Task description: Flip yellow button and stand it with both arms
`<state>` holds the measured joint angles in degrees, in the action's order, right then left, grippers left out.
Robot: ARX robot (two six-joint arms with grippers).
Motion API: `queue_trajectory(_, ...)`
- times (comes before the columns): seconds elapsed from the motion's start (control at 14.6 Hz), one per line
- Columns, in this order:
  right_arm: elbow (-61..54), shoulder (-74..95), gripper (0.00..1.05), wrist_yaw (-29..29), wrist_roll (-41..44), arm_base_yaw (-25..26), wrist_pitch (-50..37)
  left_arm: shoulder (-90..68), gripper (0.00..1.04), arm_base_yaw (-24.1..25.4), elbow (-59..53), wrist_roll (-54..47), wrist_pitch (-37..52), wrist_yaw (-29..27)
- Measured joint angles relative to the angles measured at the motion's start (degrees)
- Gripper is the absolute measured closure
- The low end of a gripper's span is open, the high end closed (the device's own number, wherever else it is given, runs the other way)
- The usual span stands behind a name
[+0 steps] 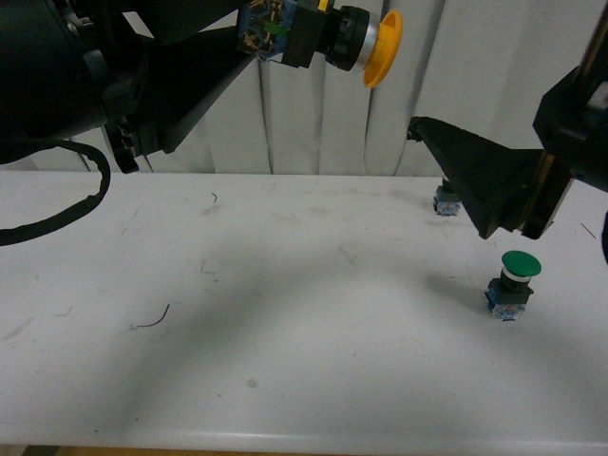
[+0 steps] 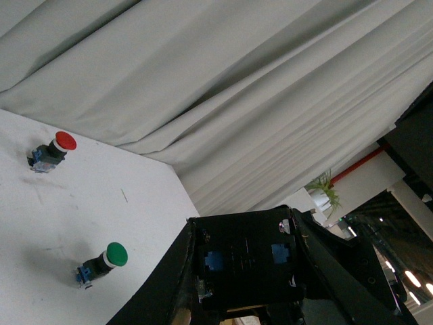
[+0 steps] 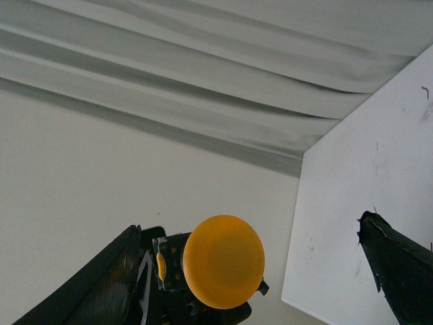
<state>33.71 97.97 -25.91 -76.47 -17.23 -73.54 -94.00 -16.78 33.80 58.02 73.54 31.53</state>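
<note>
The robot's right gripper next needs to flip the yellow button and stand it on its contact block (image 1: 269, 28), so it needs to grab the button by its cap (image 1: 385, 49).
The yellow button (image 1: 356, 40) is held high above the table, lying sideways with its yellow cap (image 1: 385, 47) pointing right. My left gripper (image 1: 249, 38) is shut on its blue-and-black contact block. In the left wrist view the block (image 2: 247, 264) fills the space between the left gripper's (image 2: 243, 218) jaws. My right gripper (image 1: 446, 157) is open, lower and to the right of the cap, apart from it. In the right wrist view the cap (image 3: 223, 261) faces the camera, between the spread fingers of the right gripper (image 3: 247, 227), touching neither.
A green-capped button (image 1: 518, 280) stands on the white table (image 1: 285, 332) at the right, below my right gripper; it also shows in the left wrist view (image 2: 101, 261). A red-capped button (image 2: 54, 149) stands farther back, mostly hidden behind the right gripper in front view. Curtain behind.
</note>
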Motion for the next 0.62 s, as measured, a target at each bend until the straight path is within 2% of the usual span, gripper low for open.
queue_trajectory(0.41,3.6,2.2,0.06,1.9,0.0,-5.4,-0.1,0.0,0.7,0.0,-0.1,-0.2,0.0,-0.2)
queue_trajectory(0.62,4.2,2.2,0.07,2.5,0.0,-5.7,-0.1,0.0,0.7,0.1,-0.4,-0.4,0.0,-0.4)
